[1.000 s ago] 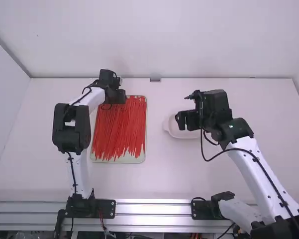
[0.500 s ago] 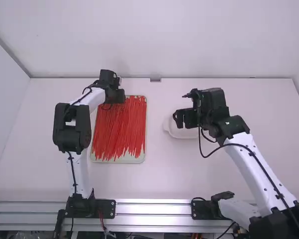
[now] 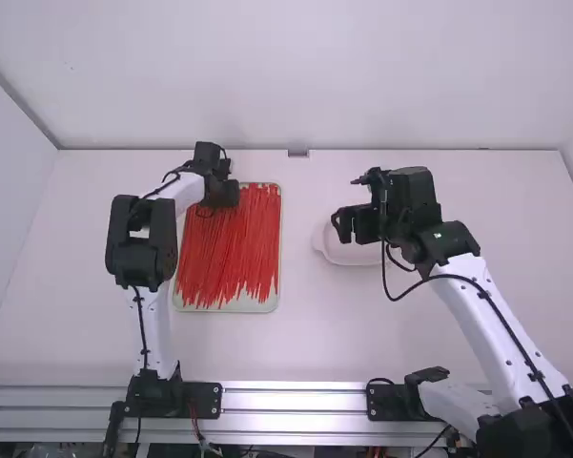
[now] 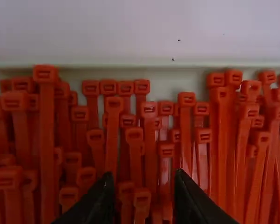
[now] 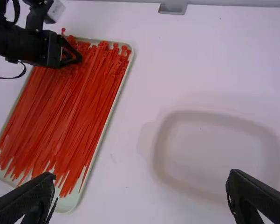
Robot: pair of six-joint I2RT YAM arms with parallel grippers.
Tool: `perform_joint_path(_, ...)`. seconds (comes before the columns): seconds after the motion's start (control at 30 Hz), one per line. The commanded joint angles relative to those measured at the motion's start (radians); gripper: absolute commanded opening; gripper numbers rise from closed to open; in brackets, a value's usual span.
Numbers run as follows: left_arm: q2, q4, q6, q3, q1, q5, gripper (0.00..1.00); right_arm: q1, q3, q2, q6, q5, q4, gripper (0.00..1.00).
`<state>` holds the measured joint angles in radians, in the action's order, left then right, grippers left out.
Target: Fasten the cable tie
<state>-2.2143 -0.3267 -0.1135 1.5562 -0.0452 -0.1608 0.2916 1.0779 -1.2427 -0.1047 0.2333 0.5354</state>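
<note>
I should next grab a single red cable tie with my left gripper by its head, which leaves the strap (image 4: 140, 216) free for my right gripper to take.
Dozens of orange-red cable ties (image 3: 231, 243) lie in a heap on a pale tray (image 3: 267, 303) left of the table's middle. My left gripper (image 3: 219, 194) is low over the far left corner of the heap, open, its fingertips (image 4: 101, 193) among the tie heads (image 4: 130, 135) with nothing held. In the right wrist view the left gripper (image 5: 71, 54) shows over the ties (image 5: 65, 112). My right gripper (image 3: 353, 224) hangs open above a white dish (image 3: 341, 250) right of the tray, holding nothing.
The white dish (image 5: 214, 151) holds nothing I can see. A small grey bracket (image 3: 297, 151) sits at the table's far edge. White walls stand at the far side and the left. Bare tabletop spreads to the right of the dish and in front of the tray.
My left gripper has edged slightly right and toward the camera over the ties' far end. My right gripper has shifted a little left and farther away above the dish.
</note>
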Motion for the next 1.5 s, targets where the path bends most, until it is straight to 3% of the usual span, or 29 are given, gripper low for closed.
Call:
perform_joint_path(0.0, -0.012, 0.0, -0.003, -0.007, -0.003, -0.007, 0.33, 0.002, 0.028, 0.003, -0.004, 0.007, -0.002, 0.98)
perform_joint_path(0.53, -0.012, -0.004, -0.003, -0.007, -0.009, -0.005, 0.22, -0.011, 0.028, 0.003, -0.004, 0.024, -0.005, 0.98)
perform_joint_path(0.8, -0.012, 0.011, -0.003, -0.007, -0.009, -0.003, 0.1, -0.011, 0.028, 0.003, -0.004, 0.036, -0.005, 0.98)
perform_joint_path(1.13, -0.011, 0.019, -0.003, -0.003, -0.006, -0.005, 0.06, -0.011, 0.028, 0.003, -0.004, 0.036, -0.005, 0.98)
perform_joint_path(1.33, -0.011, -0.019, -0.003, 0.052, 0.0, -0.002, 0.02, -0.011, 0.028, 0.003, -0.004, 0.036, -0.005, 0.98)
perform_joint_path(1.47, -0.01, -0.13, -0.003, 0.172, 0.006, 0.005, 0.02, -0.01, 0.028, 0.003, -0.004, 0.036, -0.005, 0.98)
